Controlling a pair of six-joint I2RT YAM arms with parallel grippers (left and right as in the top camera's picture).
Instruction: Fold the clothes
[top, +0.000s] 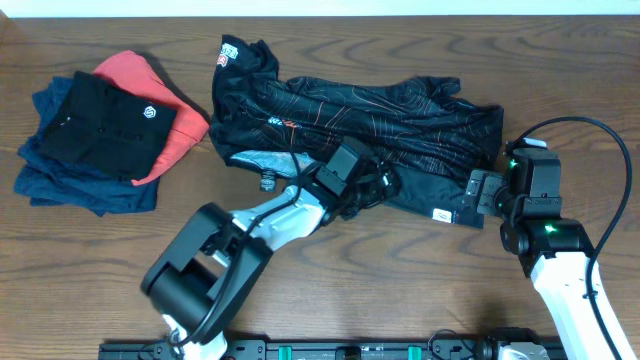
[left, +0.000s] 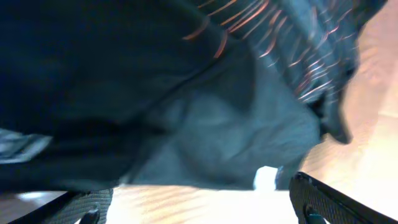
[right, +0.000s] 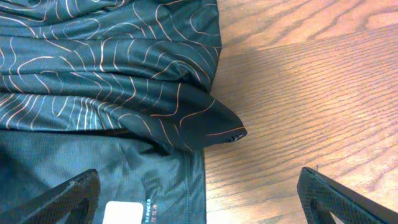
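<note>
The jersey has to be spread open for folding, so the left gripper next needs to grab the crumpled black jersey by its front edge (top: 394, 202) (left: 194, 178).
The black jersey (top: 360, 115) with fine orange and white contour lines lies crumpled across the middle of the table, with a red-white logo at its far left corner. My left gripper (top: 372, 185) is open and low at the jersey's front edge. In the left wrist view the blurred jersey (left: 186, 93) fills the frame above the spread fingers of the left gripper (left: 199, 211), with bare table between them. My right gripper (top: 472, 200) is open at the jersey's front right corner. In the right wrist view the right gripper (right: 199, 199) straddles the hem (right: 155, 168), which bears a white label.
A stack of folded garments sits at the far left: a plain black shirt (top: 105, 120) on top, a coral-red one (top: 165, 100) and navy ones (top: 70, 180) beneath. The wooden table (top: 420, 290) is bare along the front and to the right of the jersey.
</note>
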